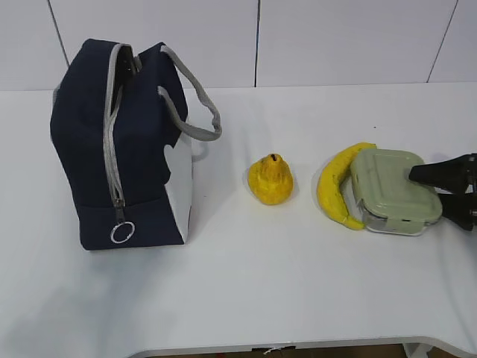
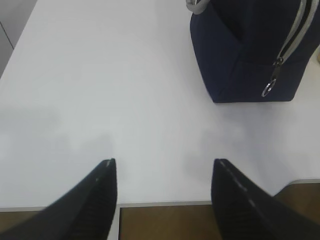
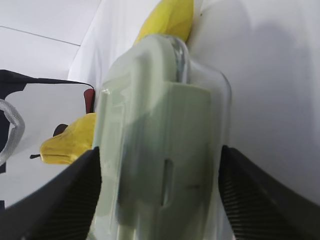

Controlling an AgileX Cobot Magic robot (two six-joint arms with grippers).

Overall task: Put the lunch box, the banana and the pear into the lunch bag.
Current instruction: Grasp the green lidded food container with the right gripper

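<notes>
My right gripper should next grab the lunch box by the end away from the banana (image 1: 425, 195), because the banana (image 1: 333, 190) curves close against one side of the lunch box.
The navy lunch bag (image 1: 112, 149) stands upright at the left with its grey zipper open and its ring pull (image 1: 121, 233) low; its corner also shows in the left wrist view (image 2: 240, 50). The pear (image 1: 270, 180) sits mid-table. The banana (image 1: 333, 190) curves against the left side of the lunch box (image 1: 393, 190). My right gripper (image 1: 432, 192) is open, and its jaws straddle the lunch box (image 3: 160, 130) at its right end. My left gripper (image 2: 164, 161) is open and empty over the table's front edge, well short of the bag.
The white table's front edge (image 1: 283, 347) runs well below the objects, with a wide empty stretch between. The bag's grey handles (image 1: 201, 112) hang toward the pear. The banana's end (image 3: 170, 20) lies just behind the box in the right wrist view.
</notes>
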